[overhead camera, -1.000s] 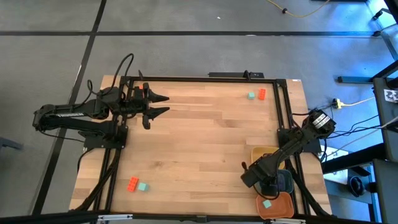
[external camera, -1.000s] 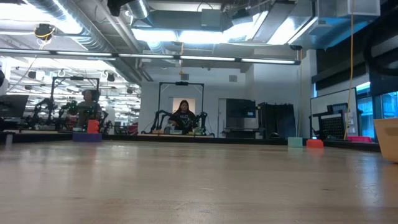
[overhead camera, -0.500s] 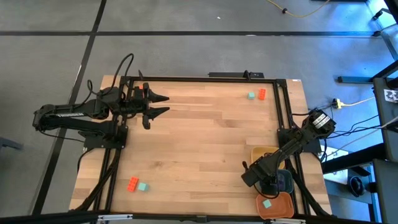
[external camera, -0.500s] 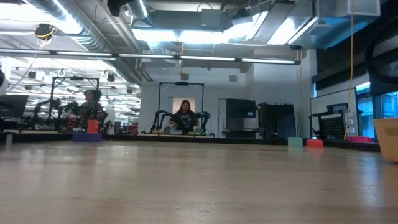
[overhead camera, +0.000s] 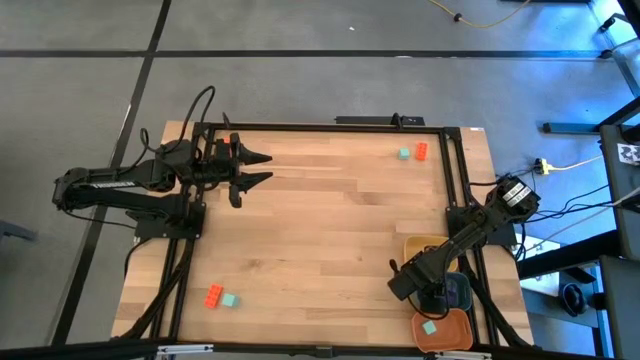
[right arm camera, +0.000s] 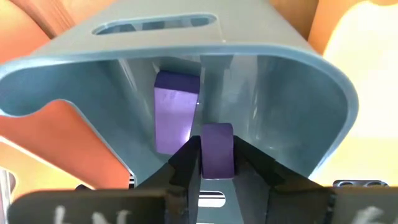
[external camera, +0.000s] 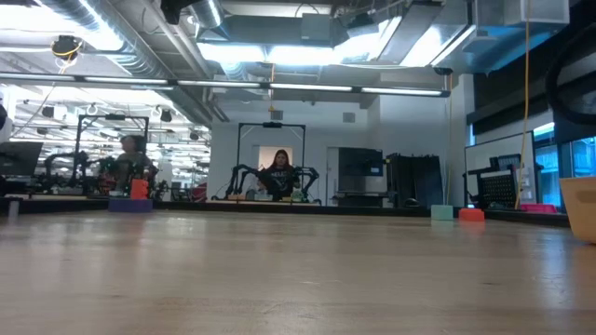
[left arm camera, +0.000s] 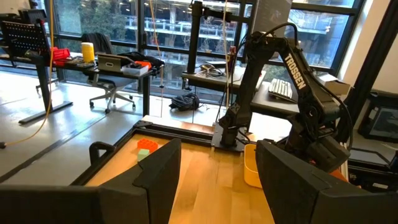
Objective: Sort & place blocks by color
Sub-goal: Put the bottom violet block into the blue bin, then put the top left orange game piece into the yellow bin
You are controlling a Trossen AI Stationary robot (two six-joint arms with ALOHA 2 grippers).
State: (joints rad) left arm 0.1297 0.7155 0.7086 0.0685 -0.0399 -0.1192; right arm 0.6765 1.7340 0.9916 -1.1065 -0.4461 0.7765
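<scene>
The purple block's lower end (right arm camera: pixel 217 146) stands inside the blue-grey tray's rim (right arm camera: pixel 267 106), so it is time for my right gripper to open.
My right gripper (right arm camera: pixel 217 163) is at the table's near right corner, reaching into the blue-grey tray (right arm camera: pixel 292 93), and is shut on a purple block (right arm camera: pixel 217 148). A second purple block (right arm camera: pixel 176 112) lies on the tray's floor. My left gripper (overhead camera: pixel 262 168) waits open above the table's far left part, level, with nothing between its fingers. On the bare wood a teal block (overhead camera: pixel 404 153) and an orange-red block (overhead camera: pixel 422 151) lie at the far right. Another orange-red block (overhead camera: pixel 213 295) and teal block (overhead camera: pixel 229 300) lie at the near left. My right gripper pinches the purple block by two opposite sides (right arm camera: pixel 204 152) between its two fingertips. The fingers slant down into the blue-grey tray from above. The block stands upright between them, within the tray's walls; whether it touches the tray's floor, I cannot tell.
A yellow tray (overhead camera: pixel 422 248) stands just beyond the blue-grey tray (overhead camera: pixel 460 292), and an orange tray (overhead camera: pixel 450 335) with a teal block (overhead camera: pixel 429 327) in it stands nearer the front edge. A black frame (overhead camera: pixel 320 126) runs around the table. The middle of the wood is bare.
</scene>
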